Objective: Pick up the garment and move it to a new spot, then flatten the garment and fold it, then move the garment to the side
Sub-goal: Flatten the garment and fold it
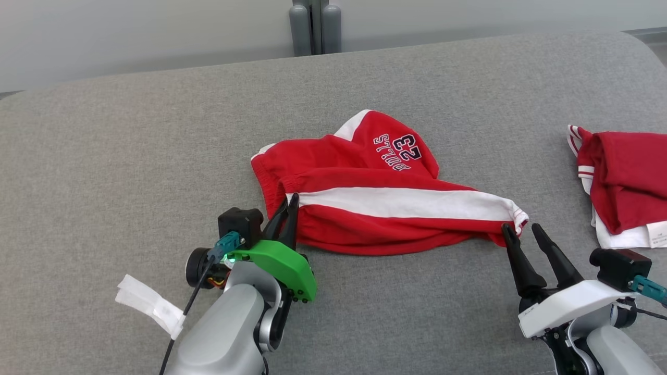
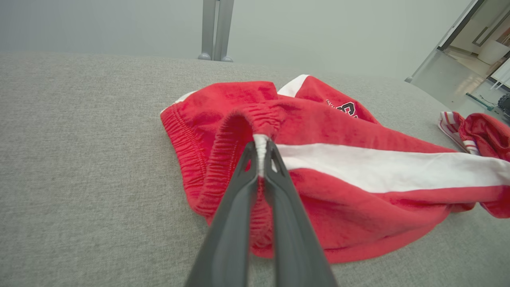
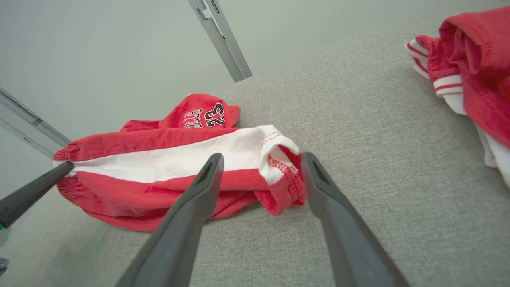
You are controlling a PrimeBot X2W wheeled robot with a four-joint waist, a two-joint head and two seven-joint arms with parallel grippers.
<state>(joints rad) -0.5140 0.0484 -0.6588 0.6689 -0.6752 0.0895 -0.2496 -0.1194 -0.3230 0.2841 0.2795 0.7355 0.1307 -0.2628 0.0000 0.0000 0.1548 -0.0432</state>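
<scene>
The white-striped hem corner (image 1: 519, 217) stands up while the rest of the shorts (image 1: 381, 234) lies slack, so my right gripper should pinch this corner next.
The garment (image 1: 385, 203) is a pair of red shorts with a white side stripe and a dark "23" print, lying crumpled in the middle of the grey surface. My left gripper (image 1: 289, 204) is shut on its elastic waistband at the white stripe's left end; in the left wrist view the left gripper (image 2: 261, 148) pinches the bunched waistband of the garment (image 2: 358, 167). My right gripper (image 1: 521, 229) stands open at the leg hem on the right. In the right wrist view the right gripper (image 3: 261, 157) straddles the hem corner of the garment (image 3: 167, 159), its fingers apart.
A second red and white garment (image 1: 620, 182) lies bunched at the right edge of the grey padded surface (image 1: 130, 156). A white tag (image 1: 151, 302) hangs off my left arm's cable. A grey post (image 1: 315, 26) stands behind the far edge.
</scene>
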